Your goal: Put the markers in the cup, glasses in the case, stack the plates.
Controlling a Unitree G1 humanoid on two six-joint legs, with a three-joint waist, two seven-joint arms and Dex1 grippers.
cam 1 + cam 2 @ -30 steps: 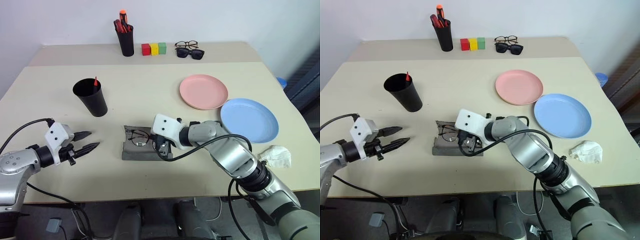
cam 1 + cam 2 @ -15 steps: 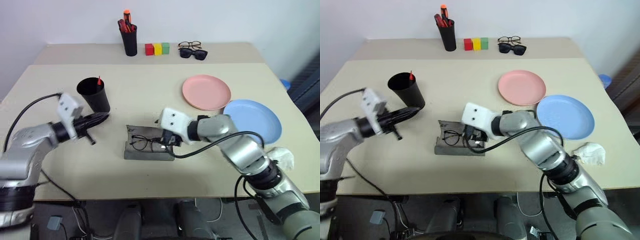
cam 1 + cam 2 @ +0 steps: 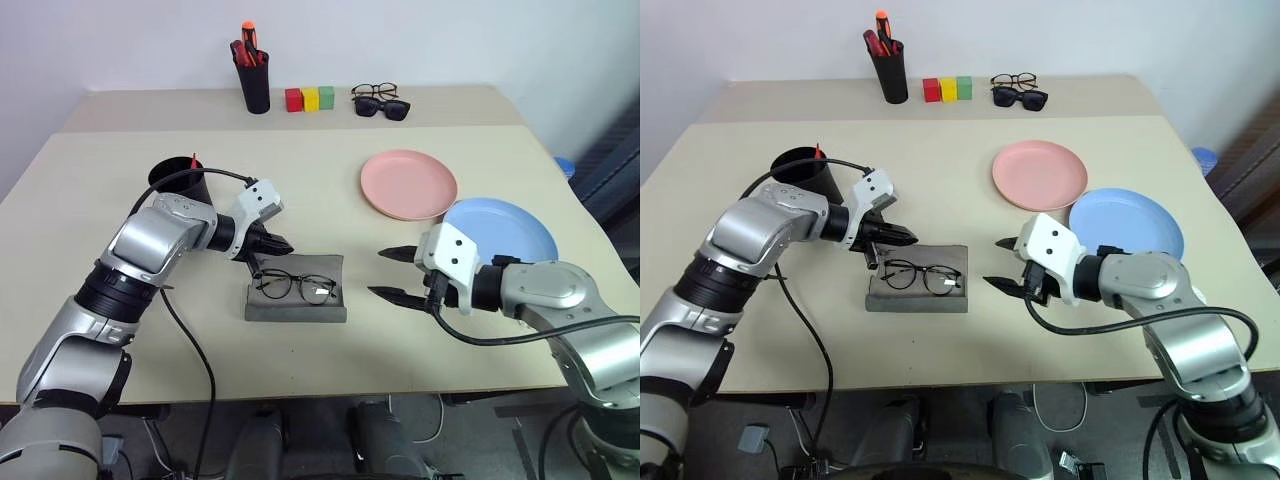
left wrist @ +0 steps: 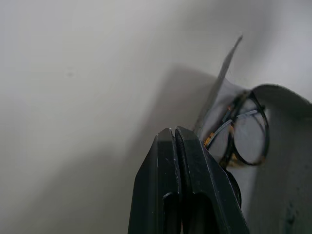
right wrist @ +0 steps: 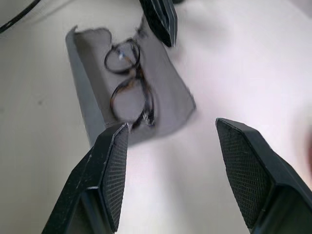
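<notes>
Next, the right gripper pinches the plate by its thin raised rim (image 3: 383, 207) to stack it, as the pink plate is far wider than my open fingers.
The dark-rimmed glasses (image 3: 295, 287) lie across the open grey case (image 3: 300, 310) at the table's middle. My left gripper (image 3: 284, 245) is shut and empty, its tip just over the case's far left corner; the left wrist view shows its closed fingers (image 4: 168, 146) beside the glasses (image 4: 243, 134). My right gripper (image 3: 390, 273) stands open and empty, a short way to the right of the case (image 5: 168, 92). The black cup (image 3: 180, 182) at the left holds a marker with a red tip (image 3: 192, 160). The pink plate (image 3: 408, 185) and the blue plate (image 3: 505, 228) lie side by side at the right.
Along the back edge stand a black pen holder (image 3: 252, 88) with red pens, three coloured blocks (image 3: 308, 98), and a spare pair of glasses with sunglasses (image 3: 380, 101). My left arm's cable (image 3: 200, 172) loops over the cup.
My left gripper shut and swung right, from the table's left side to the case's corner. My right gripper let go at the case, opened and drew back to the right.
</notes>
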